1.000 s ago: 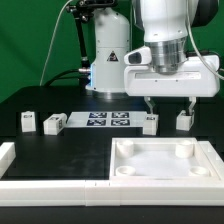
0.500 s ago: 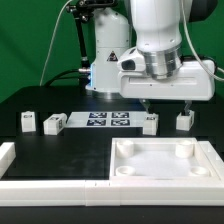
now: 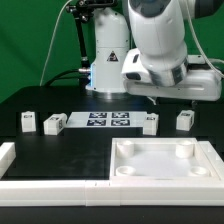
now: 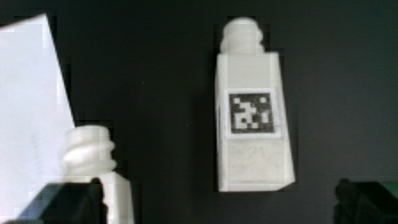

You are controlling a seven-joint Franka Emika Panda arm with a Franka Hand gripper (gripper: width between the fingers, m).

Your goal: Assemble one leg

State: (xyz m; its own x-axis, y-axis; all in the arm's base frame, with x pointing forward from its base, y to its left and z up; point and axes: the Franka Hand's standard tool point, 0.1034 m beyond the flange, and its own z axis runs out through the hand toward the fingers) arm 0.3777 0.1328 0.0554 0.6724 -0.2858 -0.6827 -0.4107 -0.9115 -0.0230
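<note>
My open fingers are high above the leg. It isn't time to close yet, and my gripper should move lower before it closes on the tagged leg.
Several legs lie on the black table in the exterior view: two at the left and two at the right. My gripper hangs above the two right legs, touching neither. In the wrist view one leg lies flat with its black-and-white tag up and its threaded tip at one end. A second leg shows partly beside one finger. My gripper is open and empty, its dark fingertips far apart.
The marker board lies between the leg pairs. The large white tray-like piece sits at the front right. A white frame edge runs along the front left. A flat white surface fills one side of the wrist view.
The hand has tilted, so less of its fingers shows in the exterior view. The legs have not moved.
</note>
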